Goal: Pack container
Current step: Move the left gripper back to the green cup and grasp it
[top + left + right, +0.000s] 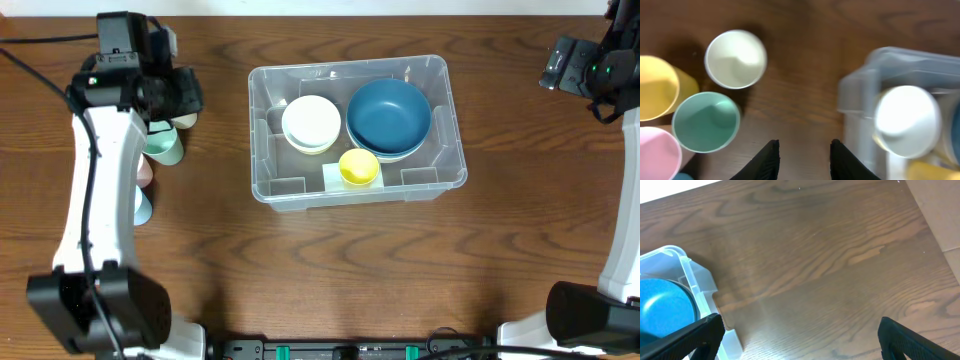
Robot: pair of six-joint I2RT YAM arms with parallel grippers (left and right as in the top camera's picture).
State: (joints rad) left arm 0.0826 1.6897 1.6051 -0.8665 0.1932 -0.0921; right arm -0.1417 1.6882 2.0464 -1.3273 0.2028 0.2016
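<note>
The left gripper should grab the green cup by its rim [162, 152] [735, 132] next, so that the cup's base stays free to settle into the bin.
The container [258, 130], a clear plastic bin, stands mid-table. It holds stacked white bowls [311, 122], a blue bowl [389, 115] and a yellow cup [359, 168]. My left gripper [190, 98] hovers left of the bin, above a cluster of cups. In the left wrist view this gripper [803, 146] is open over bare wood with nothing between its fingers. A white cup [735, 59], a green cup [706, 121], a yellow cup [657, 87] and a pink cup [659, 152] stand to its left. My right gripper [800, 322] is wide open and empty, beyond the bin's corner [685, 265].
In the overhead view a green cup [165, 145], a pink cup [145, 172] and a light blue cup [143, 205] show partly under my left arm. The right arm [590, 70] is at the table's far right corner. The table edge [935, 220] runs near it.
</note>
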